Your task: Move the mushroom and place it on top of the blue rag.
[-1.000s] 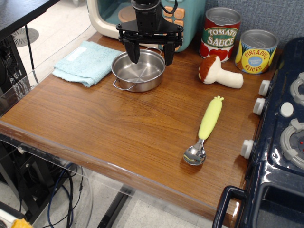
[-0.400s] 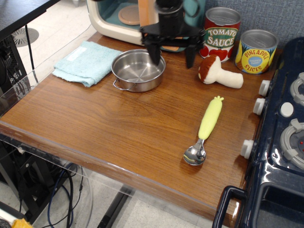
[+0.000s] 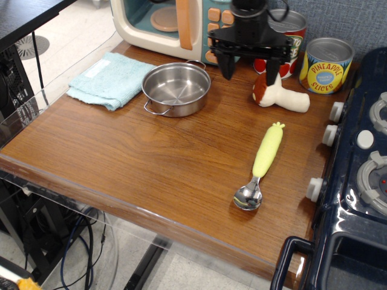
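The mushroom will go on top of the blue rag, so my gripper will grab it by its brown cap next.
The mushroom lies on its side at the back right of the wooden table, brown cap to the left, cream stem pointing right. My gripper hangs open just left of and above the cap; its right finger partly covers the cap. The blue rag lies flat at the back left, beside the steel pot. Nothing is held.
A tomato sauce can and a pineapple can stand behind the mushroom. A toy microwave is at the back. A yellow-handled spoon lies in front of the mushroom. A toy stove borders the right side.
My gripper has moved right, from over the steel pot to beside the mushroom's cap, staying open. Nothing else has moved.
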`<state>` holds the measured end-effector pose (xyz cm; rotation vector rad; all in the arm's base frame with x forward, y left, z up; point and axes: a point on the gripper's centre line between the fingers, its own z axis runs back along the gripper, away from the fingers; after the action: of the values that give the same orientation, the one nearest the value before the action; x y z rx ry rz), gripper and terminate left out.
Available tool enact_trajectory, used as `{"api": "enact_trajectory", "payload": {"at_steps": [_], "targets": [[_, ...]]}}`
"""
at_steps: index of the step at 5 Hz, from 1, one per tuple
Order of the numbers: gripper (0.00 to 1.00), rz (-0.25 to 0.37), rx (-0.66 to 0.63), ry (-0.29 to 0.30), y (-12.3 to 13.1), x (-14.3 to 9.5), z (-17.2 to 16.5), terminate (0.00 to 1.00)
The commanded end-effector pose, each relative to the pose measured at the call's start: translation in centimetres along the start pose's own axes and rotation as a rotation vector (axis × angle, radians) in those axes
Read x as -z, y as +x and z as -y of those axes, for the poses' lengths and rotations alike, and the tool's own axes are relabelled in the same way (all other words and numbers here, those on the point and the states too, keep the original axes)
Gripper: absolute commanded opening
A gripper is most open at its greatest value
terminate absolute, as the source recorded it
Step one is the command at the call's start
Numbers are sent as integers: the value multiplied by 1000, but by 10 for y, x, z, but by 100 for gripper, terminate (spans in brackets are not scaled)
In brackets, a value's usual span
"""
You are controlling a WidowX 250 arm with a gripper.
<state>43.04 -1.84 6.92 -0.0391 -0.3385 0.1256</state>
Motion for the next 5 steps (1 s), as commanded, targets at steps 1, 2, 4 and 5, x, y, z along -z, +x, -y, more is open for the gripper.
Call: {"api": "enact_trajectory", "payload": {"at_steps": [1, 2, 4, 5], "targets": [[100, 36, 67, -26, 28, 9, 25, 0], [0, 30, 59, -5, 29, 19, 25, 0], [0, 20, 54, -1, 26, 21, 23, 0], [0, 33, 54, -8, 23, 9, 19, 0]]}}
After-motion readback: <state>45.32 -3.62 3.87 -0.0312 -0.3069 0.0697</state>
